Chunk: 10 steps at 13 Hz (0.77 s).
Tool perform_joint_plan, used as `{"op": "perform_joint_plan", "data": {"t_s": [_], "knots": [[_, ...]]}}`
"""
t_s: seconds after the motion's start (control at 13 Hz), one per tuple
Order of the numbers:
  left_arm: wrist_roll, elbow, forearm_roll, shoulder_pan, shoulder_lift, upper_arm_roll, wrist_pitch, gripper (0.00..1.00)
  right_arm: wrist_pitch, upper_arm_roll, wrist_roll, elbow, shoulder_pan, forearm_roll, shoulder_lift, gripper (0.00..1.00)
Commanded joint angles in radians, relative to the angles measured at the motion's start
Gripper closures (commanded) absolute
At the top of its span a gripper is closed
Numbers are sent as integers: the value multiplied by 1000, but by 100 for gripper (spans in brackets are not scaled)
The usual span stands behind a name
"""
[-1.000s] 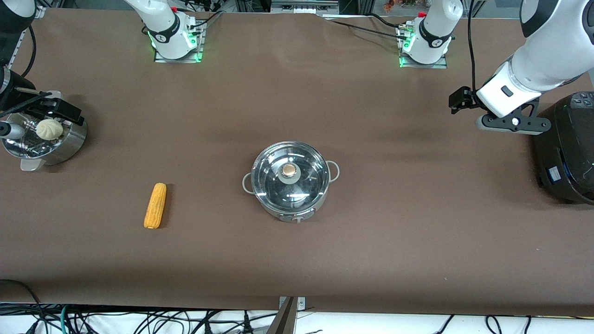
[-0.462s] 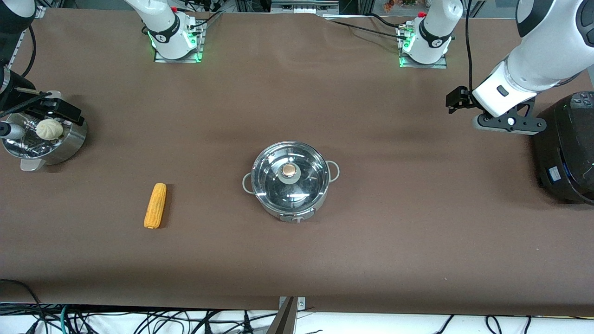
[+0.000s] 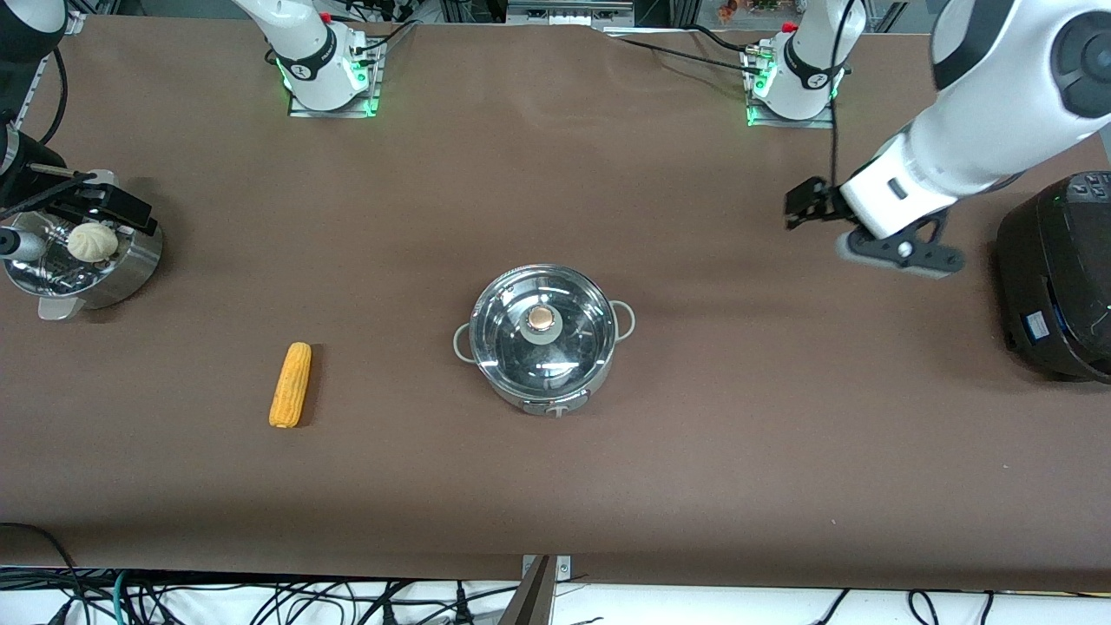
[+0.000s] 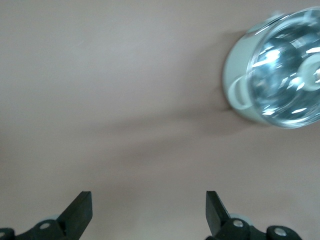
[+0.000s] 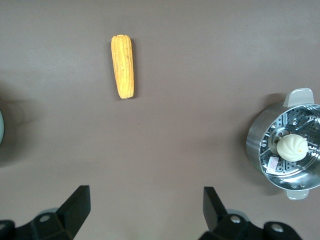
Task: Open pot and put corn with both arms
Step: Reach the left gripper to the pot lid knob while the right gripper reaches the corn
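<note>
The left gripper grabs the glass lid by its copper knob (image 3: 542,319) next, to open the pot (image 3: 542,347) for the corn.
The steel pot (image 3: 542,347) stands mid-table, its glass lid with the copper knob (image 3: 542,319) on it. It also shows in the left wrist view (image 4: 280,70). The yellow corn (image 3: 290,384) lies on the table toward the right arm's end, about level with the pot; it also shows in the right wrist view (image 5: 123,66). My left gripper (image 3: 805,205) is open and empty in the air over bare table between the pot and the black cooker; its fingers stand wide apart (image 4: 148,212). My right gripper (image 3: 108,207) is open and empty (image 5: 145,207) over the steamer's edge.
A perforated steel steamer (image 3: 130,269) with a white bun (image 3: 92,241) sits at the right arm's end of the table. A big black cooker (image 3: 1055,278) stands at the left arm's end. The brown table runs wide around the pot.
My left arm has swung away from the black cooker toward the middle of the table and the pot. The right arm, the pot and the corn have not moved.
</note>
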Motion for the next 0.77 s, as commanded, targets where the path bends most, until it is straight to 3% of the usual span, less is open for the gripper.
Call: {"op": "perform_joint_plan", "data": {"t_s": [0.0,0.15,0.38,0.69], "knots": [[-13,125,-33,-106,178,4,148,0,8,2,-18,18,-13,21,80,0],[-62,148,-31,-214,258,5,332,0,62,4,-69,20,-11,67,189,0],[-268,214,-25,-340,385,7,564,0,285,8,-72,20,-7,134,401,0],[-293,227,13,-420,502,13,704,0,449,11,-83,18,-5,130,541,0]]}}
